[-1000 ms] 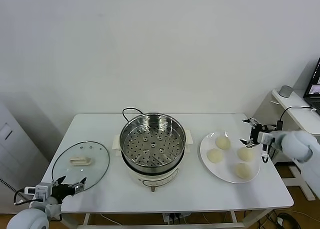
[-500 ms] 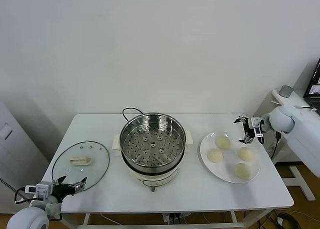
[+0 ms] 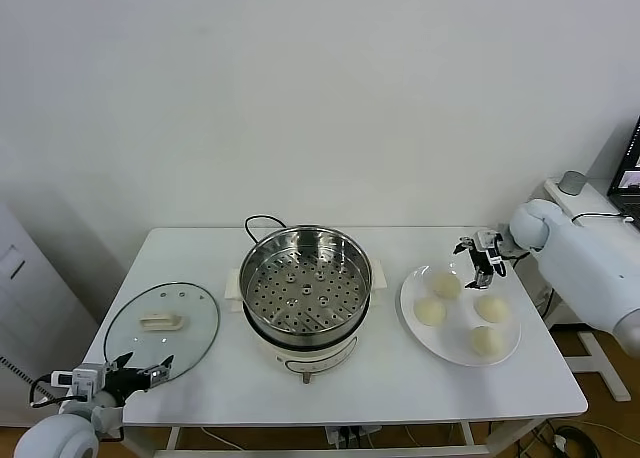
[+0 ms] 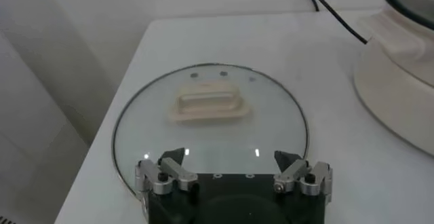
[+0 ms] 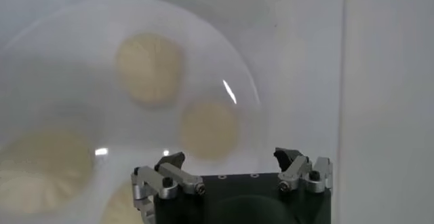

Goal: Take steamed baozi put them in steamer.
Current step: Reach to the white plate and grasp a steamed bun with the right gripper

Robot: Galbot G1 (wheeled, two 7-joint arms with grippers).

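Note:
My right gripper's open fingers are still short of the far baozi [image 3: 447, 285], so it is too early to close. Next, it should move down about 3 cm toward that baozi.
Several cream-white steamed baozi lie on a flat white plate [image 3: 458, 323] to the right of the steamer [image 3: 300, 246], among them one at the far side [image 3: 446, 285] and one nearest the front [image 3: 486, 340]. The steel steamer shows its bare perforated tray [image 3: 303, 296]. My right gripper [image 3: 478, 259] hangs open just above the plate's far right rim, holding nothing. From its wrist I see the baozi [image 5: 209, 127] on the plate [image 5: 68, 96] ahead of the open right gripper [image 5: 229, 157]. My left gripper [image 3: 140, 373] rests open at the table's front left corner.
A round glass lid [image 3: 160, 323] with a cream handle [image 4: 207, 104] lies flat left of the steamer, right in front of the left gripper [image 4: 229, 156]. The steamer's white base [image 4: 400, 89] and black cord [image 3: 262, 221] sit mid-table. A side desk [image 3: 590, 218] stands to the right.
My right arm has swung inward from the table's right edge, carrying its open gripper left and farther back to the plate's far rim. The left arm has not moved.

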